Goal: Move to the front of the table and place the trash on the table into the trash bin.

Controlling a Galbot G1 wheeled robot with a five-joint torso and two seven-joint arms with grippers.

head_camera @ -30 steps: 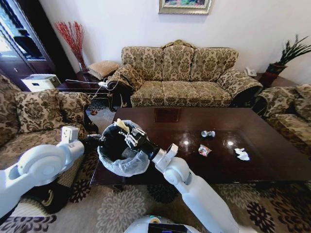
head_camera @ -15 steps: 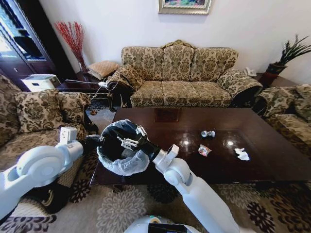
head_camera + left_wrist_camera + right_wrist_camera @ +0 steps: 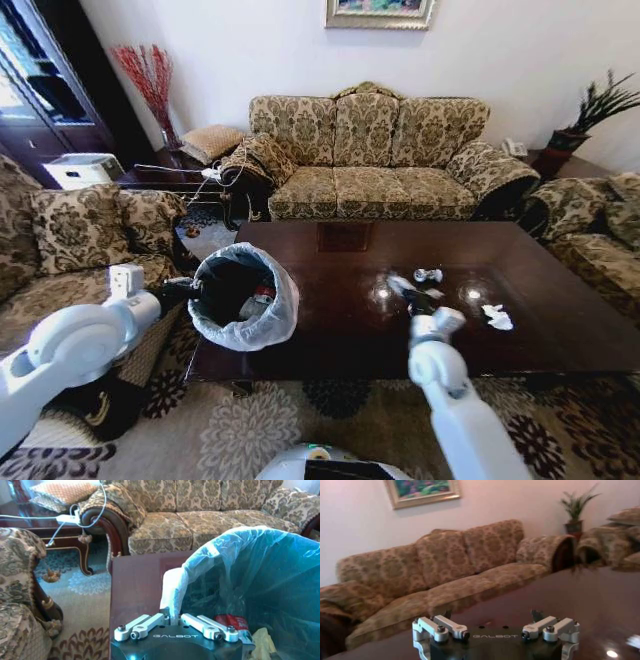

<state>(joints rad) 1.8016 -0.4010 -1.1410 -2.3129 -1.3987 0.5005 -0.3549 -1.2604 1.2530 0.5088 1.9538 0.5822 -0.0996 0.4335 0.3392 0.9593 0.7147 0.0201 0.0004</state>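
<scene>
I need to put the trash into the trash bin [image 3: 243, 297]. My right gripper should grab the small greyish piece of trash close to it next, before the white tissue [image 3: 498, 322].
The trash bin [image 3: 243, 297], black with a pale bag over its rim, hangs at the left end of the dark table [image 3: 540, 345]. My left gripper [image 3: 186, 291] is shut on its bag rim [image 3: 172, 592], fingers [image 3: 131, 628] pinched together. Inside lie a red-labelled bottle [image 3: 233, 621] and a yellowish scrap [image 3: 263, 647]. My right gripper [image 3: 412, 292] hovers low over the table's middle, open and empty in the right wrist view [image 3: 490, 615]. A small crumpled wrapper [image 3: 428, 275] lies just beyond it. A crumpled white tissue [image 3: 497, 317] lies to its right.
A patterned sofa [image 3: 370, 150] stands behind the table, with armchairs at left [image 3: 80, 235] and right [image 3: 600, 225]. A side table with cables [image 3: 190, 175] sits at the back left. Patterned carpet [image 3: 250, 430] lies in front of the table.
My right arm has left the bin and swung right across the table to the litter at its middle, its gripper now empty. The bin stays held by the left gripper, its mouth uncovered.
</scene>
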